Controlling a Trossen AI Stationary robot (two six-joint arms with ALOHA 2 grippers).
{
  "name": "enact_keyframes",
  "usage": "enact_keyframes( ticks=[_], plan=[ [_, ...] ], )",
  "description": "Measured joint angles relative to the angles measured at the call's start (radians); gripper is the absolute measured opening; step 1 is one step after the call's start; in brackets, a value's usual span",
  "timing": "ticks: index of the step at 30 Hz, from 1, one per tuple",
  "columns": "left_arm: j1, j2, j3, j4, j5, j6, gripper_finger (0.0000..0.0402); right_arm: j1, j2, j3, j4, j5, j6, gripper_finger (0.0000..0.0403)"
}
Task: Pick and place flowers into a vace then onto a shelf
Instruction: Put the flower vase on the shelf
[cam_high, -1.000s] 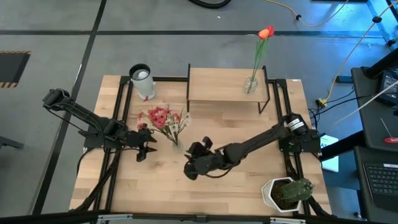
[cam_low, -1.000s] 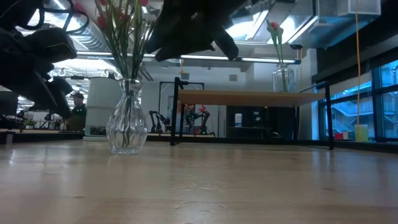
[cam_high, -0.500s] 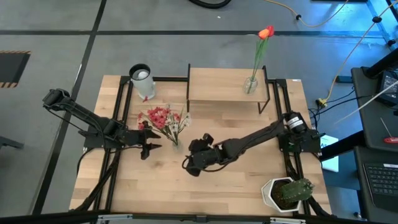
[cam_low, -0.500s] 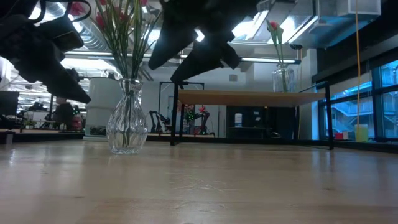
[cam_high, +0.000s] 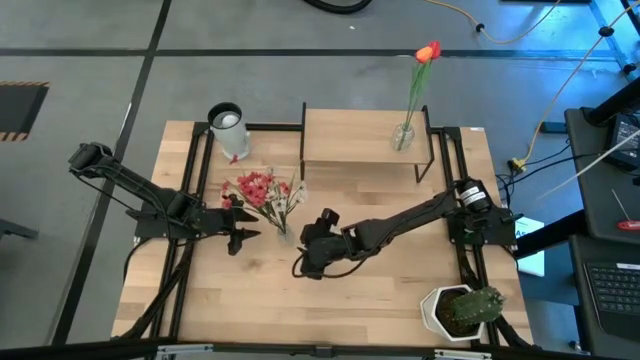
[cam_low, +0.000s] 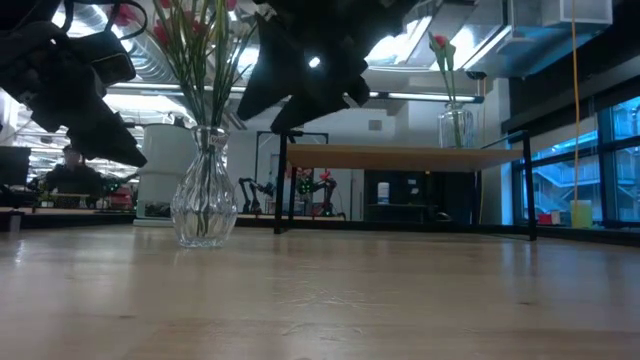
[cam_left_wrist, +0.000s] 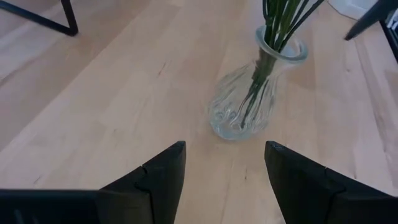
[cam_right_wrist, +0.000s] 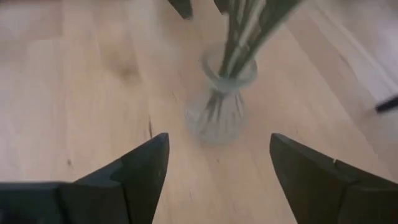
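Observation:
The filled vase needs to go onto the shelf (cam_high: 362, 137). My right gripper will next pick up the vase by its narrow neck below the vase's rim (cam_high: 281, 229).
A clear ribbed glass vase (cam_left_wrist: 245, 102) stands on its base on the wooden table, holding green-stemmed flowers (cam_high: 262, 190) with red and white blossoms. My left gripper (cam_left_wrist: 225, 149) hovers open just left of the vase (cam_high: 283, 231), pointing at it. My right gripper (cam_right_wrist: 219, 140) hovers open on the vase's right near side, fingers aimed at it (cam_right_wrist: 217, 115). Neither touches it. On the shelf (cam_high: 362, 137) at the far middle stands a second glass vase (cam_high: 403, 135) with an orange-red tulip (cam_high: 428, 50).
A white cup-like vessel (cam_high: 228, 127) stands at the far left of the table. A green cactus in a white pot (cam_high: 463, 310) sits at the near right corner. Bare tabletop (cam_high: 260, 300) lies near the front edge.
My right gripper has opened its fingers and drawn a little toward the table's far edge, closer to the vase. My left gripper has shifted a little right toward the vase and turned to point at it. The vase and flowers have stayed put.

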Motion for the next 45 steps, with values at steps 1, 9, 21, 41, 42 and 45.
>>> enact_keyframes(
  ticks=[1,9,21,41,42,45],
  plan=[
    [0.0,0.0,0.0,0.0,0.0,-0.002,0.0212,-0.001,0.0,0.0,0.011,0.0,-0.011,0.0279],
    [0.0,0.0,0.0,0.0,0.0,-0.003,0.0212,-0.044,0.0,0.0,0.057,-0.013,-0.036,0.0278],
    [0.0,0.0,0.0,-0.001,0.0,-0.001,0.0212,-0.073,0.043,0.0,0.183,-0.068,-0.095,0.0278],
    [0.0,0.0,0.0,-0.005,0.001,0.0,0.0212,-0.084,0.096,0.001,0.279,-0.073,-0.114,0.0278],
    [0.0,0.0,0.0,-0.005,0.0,-0.001,0.0212,-0.085,0.099,0.001,0.283,-0.074,-0.115,0.0278],
    [0.0,0.0,0.0,-0.009,0.001,0.0,0.0212,-0.086,0.111,0.0,0.334,-0.08,-0.12,0.0278]
  ],
)
